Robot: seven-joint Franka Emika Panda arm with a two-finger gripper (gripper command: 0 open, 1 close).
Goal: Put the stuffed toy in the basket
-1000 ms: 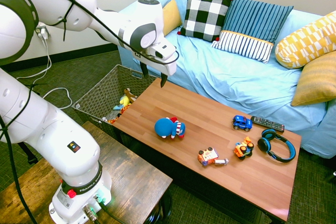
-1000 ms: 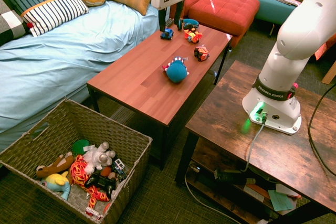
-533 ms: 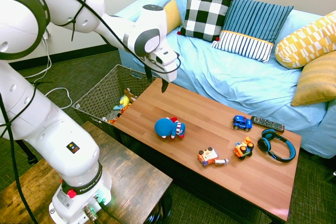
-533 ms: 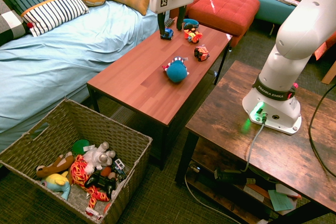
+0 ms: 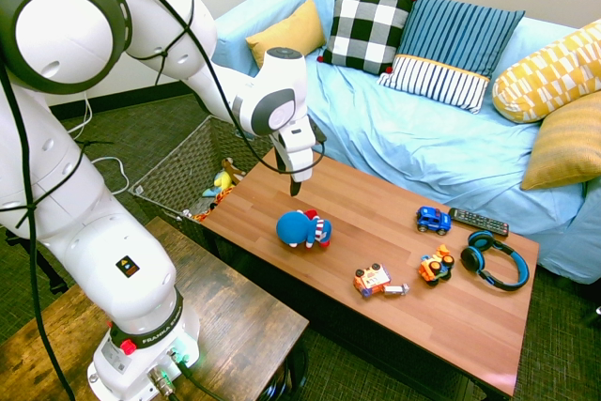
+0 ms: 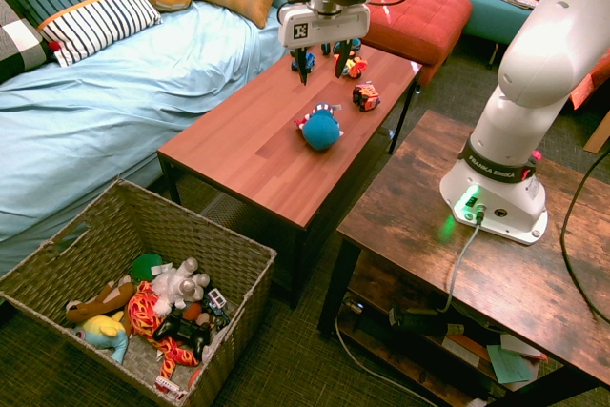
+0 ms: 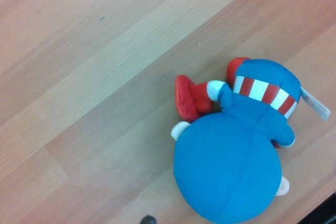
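My gripper needs to take the stuffed toy next by its narrower body point(image 7: 253, 113) right beside the head, because the big round head bulges wide.
The stuffed toy point(image 5: 302, 228) point(image 6: 320, 127) point(image 7: 239, 150), a round blue plush with red and white stripes, lies on the wooden coffee table point(image 5: 376, 260). My gripper point(image 5: 294, 185) point(image 6: 319, 68) hangs open a little above the table, roughly over the toy. Nothing is between its fingers. The basket point(image 5: 183, 176) point(image 6: 124, 283) sits on the floor off the table's end, with several toys inside it.
Further along the table lie a blue toy car point(image 5: 433, 221), two orange toy vehicles point(image 5: 377, 280) point(image 5: 436, 265), a remote point(image 5: 478, 222) and blue headphones point(image 5: 495, 260). A blue sofa point(image 5: 441, 138) with cushions runs along the table's far side. A red ottoman point(image 6: 405, 11) stands beyond it.
My gripper has come down and moved along the table toward the stuffed toy, staying open. The toy has not moved.
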